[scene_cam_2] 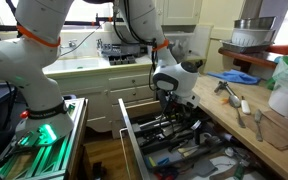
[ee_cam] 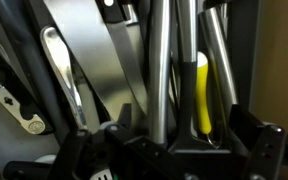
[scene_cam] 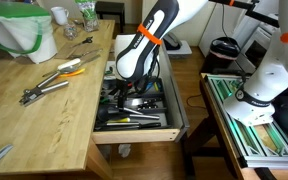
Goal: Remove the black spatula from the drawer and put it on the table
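Observation:
My gripper should go lower first and then close on the slim grey handle. The handle is between my open fingers, but they are still above it.
The drawer (scene_cam: 139,135) stands pulled open below the table (scene_cam: 44,120), its dark tray full of mixed utensils; it also shows in an exterior view (scene_cam_2: 130,135) beside the table (scene_cam_2: 234,128). My gripper (scene_cam: 134,90) (scene_cam_2: 172,108) is lowered into the drawer among the utensils. In the wrist view my gripper (ee_cam: 169,142) is open, with one finger on each side of a slim grey handle (ee_cam: 159,70) that meets a black part low down; this looks like the black spatula. Its head is hidden. I cannot pick it out in the exterior views.
A yellow-handled utensil (ee_cam: 202,95) and a broad metal blade (ee_cam: 94,60) lie close beside the grey handle. A two-handled metal tool (scene_cam: 44,88) and an orange-handled tool (scene_cam: 72,70) lie on the table. A white and green bag (scene_cam: 24,35) sits at its far end.

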Available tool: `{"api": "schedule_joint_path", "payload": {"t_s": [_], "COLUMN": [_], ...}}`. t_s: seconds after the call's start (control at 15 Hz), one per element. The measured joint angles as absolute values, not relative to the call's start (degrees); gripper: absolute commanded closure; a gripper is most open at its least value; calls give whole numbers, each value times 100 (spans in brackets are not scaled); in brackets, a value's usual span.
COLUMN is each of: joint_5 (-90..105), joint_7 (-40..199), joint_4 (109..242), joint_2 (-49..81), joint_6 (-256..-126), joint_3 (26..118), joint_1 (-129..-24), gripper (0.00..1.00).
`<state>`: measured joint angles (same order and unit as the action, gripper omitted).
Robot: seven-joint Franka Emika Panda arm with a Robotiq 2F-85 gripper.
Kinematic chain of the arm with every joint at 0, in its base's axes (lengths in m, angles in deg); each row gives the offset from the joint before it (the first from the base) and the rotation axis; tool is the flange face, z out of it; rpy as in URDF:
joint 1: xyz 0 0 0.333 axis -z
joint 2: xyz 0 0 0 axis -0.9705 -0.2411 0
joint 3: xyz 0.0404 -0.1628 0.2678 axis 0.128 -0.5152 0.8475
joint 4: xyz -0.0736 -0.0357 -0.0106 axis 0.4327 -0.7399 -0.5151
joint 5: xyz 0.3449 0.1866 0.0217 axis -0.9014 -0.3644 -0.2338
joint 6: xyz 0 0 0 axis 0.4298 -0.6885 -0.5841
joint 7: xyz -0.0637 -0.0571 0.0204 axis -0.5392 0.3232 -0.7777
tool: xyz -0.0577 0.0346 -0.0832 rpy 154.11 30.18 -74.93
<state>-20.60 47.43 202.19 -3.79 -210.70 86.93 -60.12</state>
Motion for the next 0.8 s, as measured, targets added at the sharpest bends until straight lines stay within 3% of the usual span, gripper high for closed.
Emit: {"api": "schedule_joint_path", "payload": {"t_s": [0.07,0.13,0.27,0.47,0.8], "joint_5": [-2056,-2055,-2052,-2031,-1925], "joint_7": [4743,4742,4742,4742,4743], "joint_4": [20178,20135,20053,19955,19874], "joint_2": [-445,-505,-604,-722,-846], "joint_6": [-21070,-21070,-21096,-21182,-21308], "joint_3": [8695,8704,8714,8726,8803], "joint_1": [-5988,-5960,-5923,-5886,-5853], "gripper": [1,19,29,53,57]}}
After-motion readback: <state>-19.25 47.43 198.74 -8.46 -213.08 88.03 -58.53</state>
